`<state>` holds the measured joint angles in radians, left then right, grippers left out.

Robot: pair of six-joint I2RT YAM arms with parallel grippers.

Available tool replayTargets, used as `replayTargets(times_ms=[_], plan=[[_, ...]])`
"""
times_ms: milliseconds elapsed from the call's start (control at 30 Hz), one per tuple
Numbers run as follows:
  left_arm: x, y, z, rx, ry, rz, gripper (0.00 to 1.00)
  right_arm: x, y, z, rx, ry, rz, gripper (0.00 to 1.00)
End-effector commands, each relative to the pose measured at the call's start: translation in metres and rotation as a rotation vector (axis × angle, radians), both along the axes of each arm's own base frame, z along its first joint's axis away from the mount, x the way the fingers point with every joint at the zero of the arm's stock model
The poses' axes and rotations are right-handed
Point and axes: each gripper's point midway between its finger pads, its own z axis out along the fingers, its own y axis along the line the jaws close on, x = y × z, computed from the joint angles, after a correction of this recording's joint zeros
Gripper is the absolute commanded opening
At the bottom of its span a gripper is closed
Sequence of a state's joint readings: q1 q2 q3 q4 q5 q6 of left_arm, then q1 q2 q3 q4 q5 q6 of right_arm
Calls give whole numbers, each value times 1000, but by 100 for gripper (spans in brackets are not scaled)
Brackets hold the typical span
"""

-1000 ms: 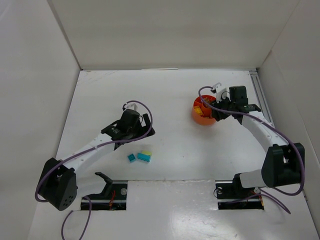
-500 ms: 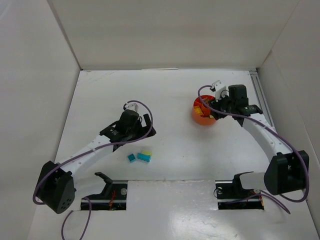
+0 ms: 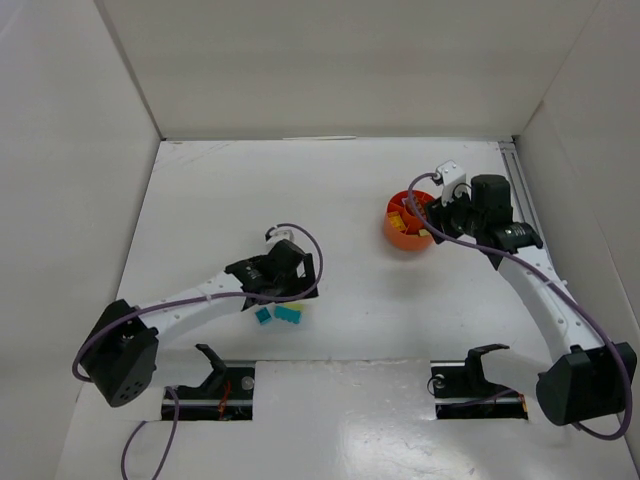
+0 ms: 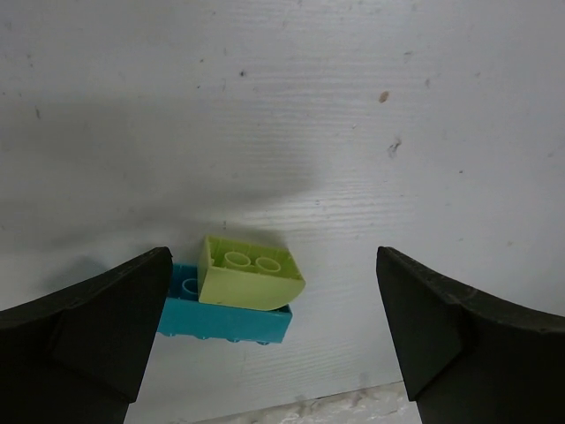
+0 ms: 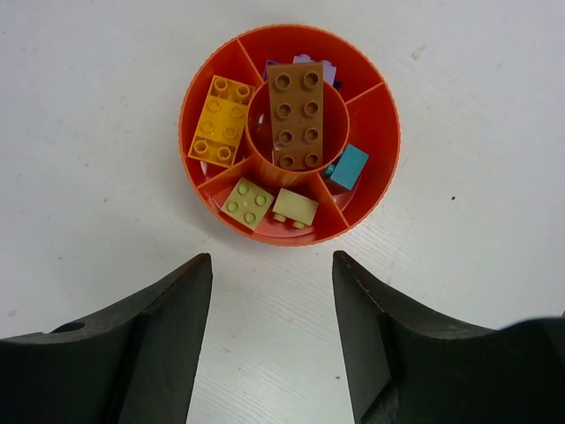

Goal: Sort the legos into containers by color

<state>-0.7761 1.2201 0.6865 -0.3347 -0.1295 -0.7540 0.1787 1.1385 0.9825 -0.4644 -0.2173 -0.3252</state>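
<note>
In the left wrist view my left gripper's fingers are still above the lime brick, so it lowers next and it is too early to close.
The orange bowl [image 3: 407,230] stands at the right. In the right wrist view its rim [image 5: 386,150] encloses a brown brick [image 5: 296,115] in the centre, an orange brick [image 5: 221,120], two pale yellow-green bricks [image 5: 250,204], a teal brick [image 5: 350,166] and a part-hidden purple one [image 5: 325,71]. My right gripper [image 5: 272,261] is open and empty just beside the bowl [image 3: 440,218]. A lime brick [image 4: 247,272] leans on a teal brick [image 4: 231,320] on the table. My left gripper [image 4: 272,258] is open above them, its fingers to either side.
A second, smaller teal brick [image 3: 263,315] lies just left of the long teal one [image 3: 288,315]. White walls enclose the table on three sides. The arm bases and two cut-outs with cables sit at the near edge.
My left gripper has moved right and nearer, from beyond the bricks to directly over them. My right gripper has drawn back a little to the right of the bowl.
</note>
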Motion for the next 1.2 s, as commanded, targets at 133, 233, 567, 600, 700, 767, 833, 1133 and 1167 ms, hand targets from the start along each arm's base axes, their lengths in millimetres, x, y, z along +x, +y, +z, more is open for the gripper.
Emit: replayTargets(times_ms=[133,233,567,600,700,767,833,1133,1167], plan=[[-21,15,-28,154,61,74,94,-15,3,0,11,7,9,62],[-25,16,-34,182,72,73,84,-16,1,3,7,-3,2,62],[-29,16,-34,220,74,102,41,-19,0,0,5,8,2,62],[-29,16,-34,220,74,102,38,-20,0,2,7,-1,2,62],[-26,14,-28,197,56,124,31,-20,0,2,7,-1,2,62],[-25,13,-22,174,41,125,29,-22,5,3,6,-4,26,62],[-23,10,-18,154,28,126,28,-23,9,3,5,-6,50,62],[5,-33,69,-144,-203,42,25,-48,75,20,94,-94,382,65],[7,-42,85,-178,-251,-23,25,-57,93,26,116,-114,467,66]])
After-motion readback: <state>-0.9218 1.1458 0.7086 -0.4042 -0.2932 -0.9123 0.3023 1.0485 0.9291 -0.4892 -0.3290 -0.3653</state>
